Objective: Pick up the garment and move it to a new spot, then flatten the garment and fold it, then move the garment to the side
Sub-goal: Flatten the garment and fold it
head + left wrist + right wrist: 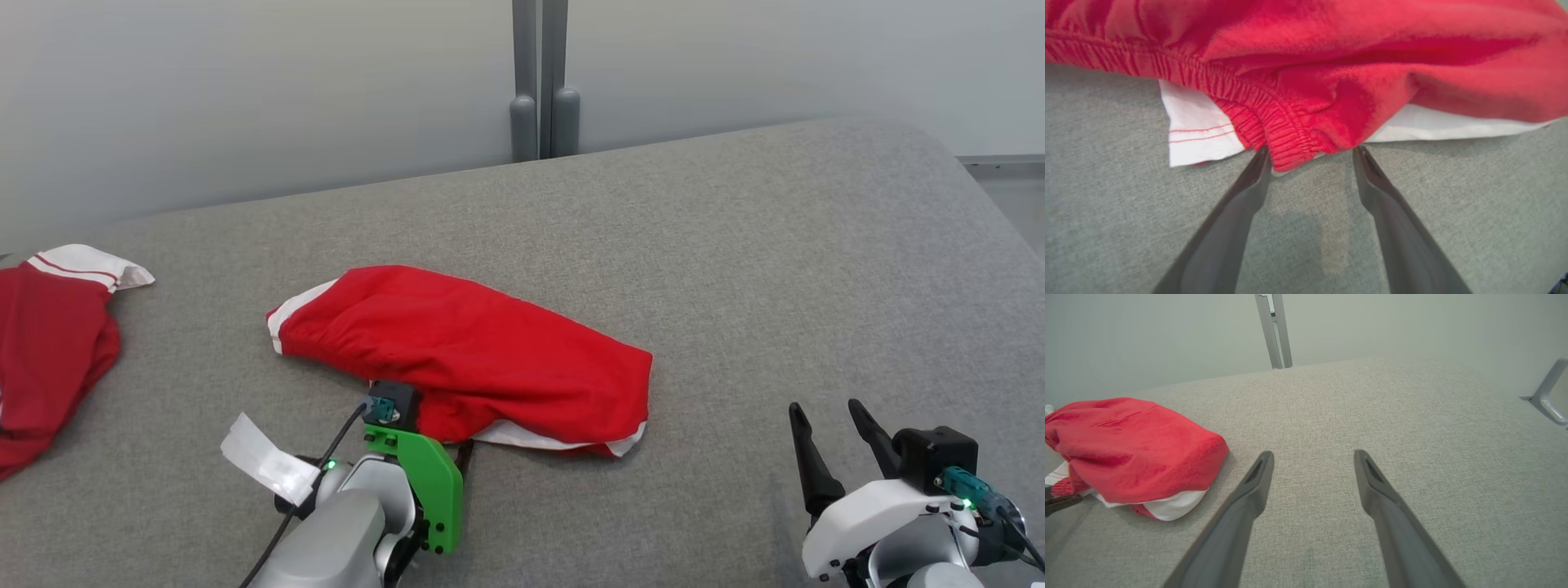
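My left gripper pinches the garment by a fold of the elastic waistband next, since that fold pokes out between my fingers while the rest lies slack.
The garment is a bunched red piece with white trim, lying in the middle of the grey padded table. My left gripper is open at the garment's near edge, with a fold of the elastic waistband poking between its fingertips, which touch the cloth without closing on it. In the head view the green wrist bracket hides those fingers. My right gripper stands open at the lower right, apart from the cloth. From its wrist view the garment lies left of the right gripper.
A second red garment with white trim lies at the table's left edge. Two grey posts stand behind the far edge. A grey metal handle shows past the table's right side. A white tag hangs from my left forearm.
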{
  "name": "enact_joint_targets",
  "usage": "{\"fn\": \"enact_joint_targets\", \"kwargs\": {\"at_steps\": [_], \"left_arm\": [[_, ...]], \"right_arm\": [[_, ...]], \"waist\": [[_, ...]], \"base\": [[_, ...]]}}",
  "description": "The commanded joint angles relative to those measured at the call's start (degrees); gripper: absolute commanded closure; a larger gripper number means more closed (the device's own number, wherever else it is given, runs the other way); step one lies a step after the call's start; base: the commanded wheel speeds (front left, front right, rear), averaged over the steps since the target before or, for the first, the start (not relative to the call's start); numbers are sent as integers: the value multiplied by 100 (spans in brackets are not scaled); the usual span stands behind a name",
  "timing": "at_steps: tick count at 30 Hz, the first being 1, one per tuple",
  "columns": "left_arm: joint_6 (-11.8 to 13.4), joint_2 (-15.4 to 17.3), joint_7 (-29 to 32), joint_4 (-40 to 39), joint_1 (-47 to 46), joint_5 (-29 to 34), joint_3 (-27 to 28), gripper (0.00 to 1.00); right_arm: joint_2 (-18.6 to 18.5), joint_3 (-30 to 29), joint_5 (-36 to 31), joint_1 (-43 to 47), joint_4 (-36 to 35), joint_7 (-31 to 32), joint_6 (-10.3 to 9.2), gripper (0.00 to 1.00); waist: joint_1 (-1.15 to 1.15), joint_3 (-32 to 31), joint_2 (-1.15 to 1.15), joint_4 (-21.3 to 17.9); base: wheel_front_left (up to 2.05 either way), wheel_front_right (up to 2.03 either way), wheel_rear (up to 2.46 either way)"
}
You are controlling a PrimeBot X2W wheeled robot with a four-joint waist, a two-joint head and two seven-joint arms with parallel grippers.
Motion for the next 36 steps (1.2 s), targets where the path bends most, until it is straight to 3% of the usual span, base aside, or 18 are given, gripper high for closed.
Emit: {"fn": "enact_joint_targets", "kwargs": {"at_steps": [1,2,4,6,7,12,20,33,35,36], "left_arm": [[86,40,-9,44,-67,-7,25,6],[125,53,-14,77,-81,-16,42,22],[141,65,-17,103,-98,-33,51,34],[63,60,-61,82,-91,-97,89,68],[43,66,-119,57,-96,-108,96,100],[62,125,-418,-83,-97,-227,234,100],[431,602,-748,-616,61,-287,493,100],[1340,1900,336,-2403,921,-263,460,100],[1483,2038,419,-2710,1055,-259,466,0],[1537,2090,437,-2829,1124,-260,469,0]], "right_arm": [[-17,-6,41,-49,-5,-40,0,0],[-17,-9,45,-59,1,-41,0,0],[-17,-25,50,-81,13,-59,0,0],[-17,-51,52,-87,26,-75,0,0],[-17,-66,50,-80,35,-77,0,0],[-17,-66,60,-83,90,-90,0,0],[-17,-104,72,-12,120,-110,0,0],[-17,-139,39,7,89,-88,0,0],[-17,-128,48,-31,86,-86,0,0],[-17,-117,53,-48,87,-86,0,0]], "waist": [[0,103,0,-98],[0,114,0,-104],[0,135,0,-104],[0,141,0,-83],[0,138,0,-65],[0,86,0,43],[0,-64,0,249],[0,-134,0,484],[0,-117,0,496],[0,-107,0,499]], "base": [[0,0,0],[0,0,0],[0,0,0],[0,0,0],[0,0,0],[0,0,0],[0,0,0],[0,0,0],[0,0,0],[0,0,0]]}}
